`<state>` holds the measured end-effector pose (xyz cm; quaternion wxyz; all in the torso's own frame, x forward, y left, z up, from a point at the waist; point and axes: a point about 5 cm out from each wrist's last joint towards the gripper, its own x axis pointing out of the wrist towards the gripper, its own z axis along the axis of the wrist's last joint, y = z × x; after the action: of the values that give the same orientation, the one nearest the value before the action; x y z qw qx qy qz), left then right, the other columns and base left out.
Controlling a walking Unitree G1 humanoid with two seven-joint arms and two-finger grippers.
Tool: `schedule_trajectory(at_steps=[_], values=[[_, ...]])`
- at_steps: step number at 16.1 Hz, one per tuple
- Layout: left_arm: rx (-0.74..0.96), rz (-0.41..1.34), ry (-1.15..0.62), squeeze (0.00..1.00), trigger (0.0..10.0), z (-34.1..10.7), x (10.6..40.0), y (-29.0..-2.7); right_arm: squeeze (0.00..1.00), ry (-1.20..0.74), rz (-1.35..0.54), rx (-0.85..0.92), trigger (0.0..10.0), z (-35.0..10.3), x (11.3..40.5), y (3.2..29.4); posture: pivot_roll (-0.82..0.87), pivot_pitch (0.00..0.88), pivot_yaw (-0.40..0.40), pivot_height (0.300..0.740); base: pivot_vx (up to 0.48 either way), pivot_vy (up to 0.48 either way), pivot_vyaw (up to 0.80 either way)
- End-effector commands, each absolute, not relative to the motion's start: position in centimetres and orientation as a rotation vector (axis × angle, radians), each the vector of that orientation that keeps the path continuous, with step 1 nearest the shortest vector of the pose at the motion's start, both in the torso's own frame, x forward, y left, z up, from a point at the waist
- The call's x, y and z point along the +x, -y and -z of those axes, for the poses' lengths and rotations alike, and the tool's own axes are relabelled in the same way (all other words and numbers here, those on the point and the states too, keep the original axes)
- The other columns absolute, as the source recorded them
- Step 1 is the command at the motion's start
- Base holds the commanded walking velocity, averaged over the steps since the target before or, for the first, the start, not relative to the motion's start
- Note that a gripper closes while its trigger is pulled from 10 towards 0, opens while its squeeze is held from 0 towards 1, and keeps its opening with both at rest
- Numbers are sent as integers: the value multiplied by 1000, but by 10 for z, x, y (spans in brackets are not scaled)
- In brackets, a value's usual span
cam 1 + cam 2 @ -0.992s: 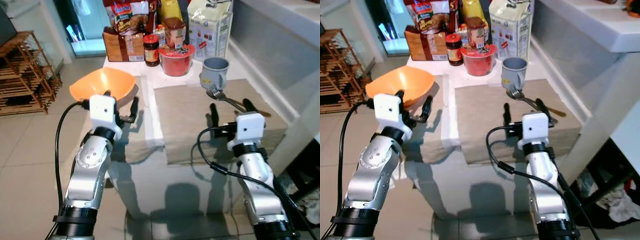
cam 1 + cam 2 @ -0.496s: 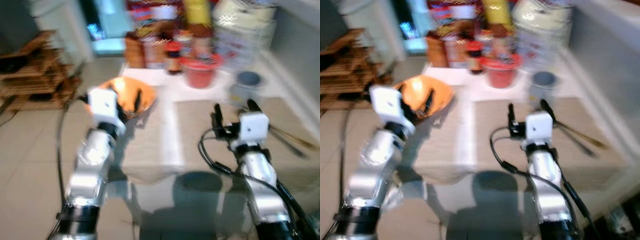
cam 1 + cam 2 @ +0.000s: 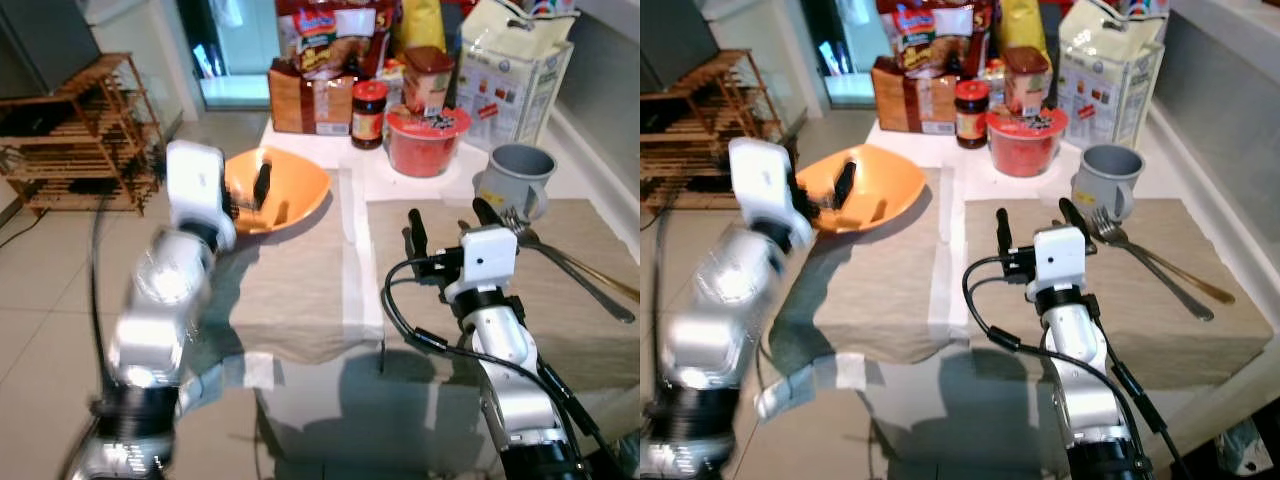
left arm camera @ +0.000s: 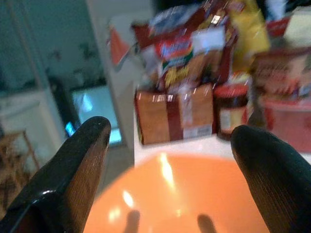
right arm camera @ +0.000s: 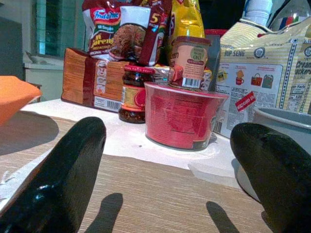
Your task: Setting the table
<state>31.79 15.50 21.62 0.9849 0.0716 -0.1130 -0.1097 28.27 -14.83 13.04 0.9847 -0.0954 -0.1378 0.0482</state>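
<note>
The left gripper grabs the orange bowl by its thin rim [image 3: 254, 231] next, since the bowl's round body spreads wider than my open fingers.
An orange bowl [image 3: 285, 190] sits at the back of the left beige placemat [image 3: 290, 290]. My left gripper [image 3: 248, 195] is raised over the bowl's near-left rim, open, with the bowl [image 4: 175, 194] seen between its spread fingers [image 4: 73, 170]. Nothing is held in it. My right gripper [image 3: 450, 220] hovers open and empty above the right placemat [image 3: 580, 330]. A grey mug [image 3: 517, 172] stands at that mat's far edge. A fork and a spoon [image 3: 1155, 265] lie on the mat to the right of the gripper.
Behind the mats stand a red noodle cup [image 3: 428, 140], a jar [image 3: 369, 100], a brown box [image 3: 310, 100], snack bags and a cracker pack [image 3: 510, 65]. A wooden rack [image 3: 70, 140] is on the floor at the left. The table's front edge is near my arms.
The camera has shifted. My left arm has risen and reached forward, so its fingers now hang over the bowl instead of short of it. The right gripper stays open over its mat.
</note>
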Motion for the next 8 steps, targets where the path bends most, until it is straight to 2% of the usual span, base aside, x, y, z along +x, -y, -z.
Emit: schedule_trajectory(at_steps=[1,4,8], values=[[149,249,206,0,10000,-224,320,-157,0,251,-101,-184,10000,-127,283,146,-97,0,88,740,0,0,0],[97,133,70,0,10000,-224,335,-187,0,243,-109,-173,10000,-124,283,143,-94,0,93,740,0,0,0],[-12,28,-26,0,10000,-230,344,-219,0,224,-115,-173,10000,-121,281,145,-94,0,88,740,0,0,0]])
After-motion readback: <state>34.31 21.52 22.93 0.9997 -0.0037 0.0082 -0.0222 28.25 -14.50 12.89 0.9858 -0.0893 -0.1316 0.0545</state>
